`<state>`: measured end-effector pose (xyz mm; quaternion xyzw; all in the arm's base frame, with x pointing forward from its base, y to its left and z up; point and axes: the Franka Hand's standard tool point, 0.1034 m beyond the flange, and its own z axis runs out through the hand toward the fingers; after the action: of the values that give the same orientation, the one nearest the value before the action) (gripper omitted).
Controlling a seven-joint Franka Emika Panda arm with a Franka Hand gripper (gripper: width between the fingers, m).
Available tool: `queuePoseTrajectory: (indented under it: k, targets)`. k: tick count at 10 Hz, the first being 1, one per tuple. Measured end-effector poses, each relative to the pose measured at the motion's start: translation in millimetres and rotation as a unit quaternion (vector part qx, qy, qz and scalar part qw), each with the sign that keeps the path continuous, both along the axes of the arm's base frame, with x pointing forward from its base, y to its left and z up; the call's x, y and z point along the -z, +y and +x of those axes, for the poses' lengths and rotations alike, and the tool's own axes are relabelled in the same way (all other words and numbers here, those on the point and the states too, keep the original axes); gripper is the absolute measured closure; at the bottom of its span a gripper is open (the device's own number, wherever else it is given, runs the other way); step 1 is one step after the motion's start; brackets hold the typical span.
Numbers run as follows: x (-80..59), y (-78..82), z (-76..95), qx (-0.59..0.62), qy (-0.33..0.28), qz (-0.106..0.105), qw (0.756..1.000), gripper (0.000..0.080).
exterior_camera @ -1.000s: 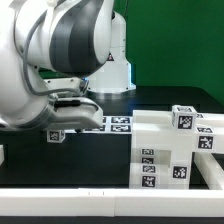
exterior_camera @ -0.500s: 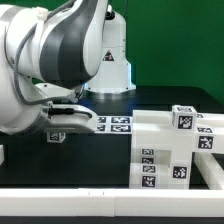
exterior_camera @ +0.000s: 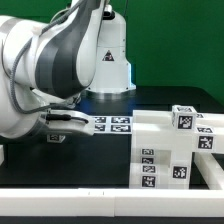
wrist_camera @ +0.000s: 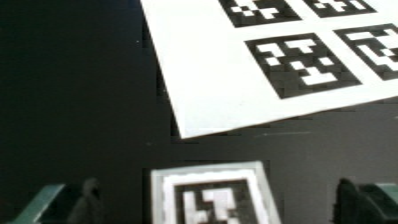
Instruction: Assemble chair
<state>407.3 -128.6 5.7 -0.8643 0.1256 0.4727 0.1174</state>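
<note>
My gripper closes on the small tagged piece now, since its fingers are on both sides of the piece. Closing now would catch it.
Chair pieces of matte white plastic with black-and-white tags are stacked at the exterior view's right (exterior_camera: 165, 160), with a tagged block (exterior_camera: 184, 119) on top. A smaller tagged white piece (exterior_camera: 55, 136) lies on the black table under the arm's hand. The wrist view shows this piece (wrist_camera: 210, 195) between the two dark fingers (wrist_camera: 63, 200). My gripper (wrist_camera: 214, 208) is open around it, with a gap on each side, and holds nothing. Whether the fingers reach down to the piece I cannot tell.
The marker board (exterior_camera: 112, 124) lies flat on the table next to the hand and appears in the wrist view as well (wrist_camera: 267, 70). The bulky white arm (exterior_camera: 50, 70) fills the exterior view's left. A white rail (exterior_camera: 110, 205) runs along the front edge.
The arm's upper links have swung toward the exterior view's left and the wrist has turned. The hand stays over the small tagged piece. The jaws are as wide as before.
</note>
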Motion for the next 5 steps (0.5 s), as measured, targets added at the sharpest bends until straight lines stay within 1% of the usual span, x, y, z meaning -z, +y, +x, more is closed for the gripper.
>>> queuePoseTrajectory:
  k: [1, 3, 4, 5]
  targets:
    - [0.0, -0.2, 0.0, 0.0, 0.0, 0.0, 1.0, 0.015]
    - [0.0, -0.3, -0.1, 0.0, 0.0, 0.0, 1.0, 0.0406]
    - [0.0, -0.4, -0.1, 0.0, 0.0, 0.0, 1.0, 0.0406]
    - [-0.7, -0.1, 3.1, -0.002, -0.006, -0.002, 1.0, 0.0521]
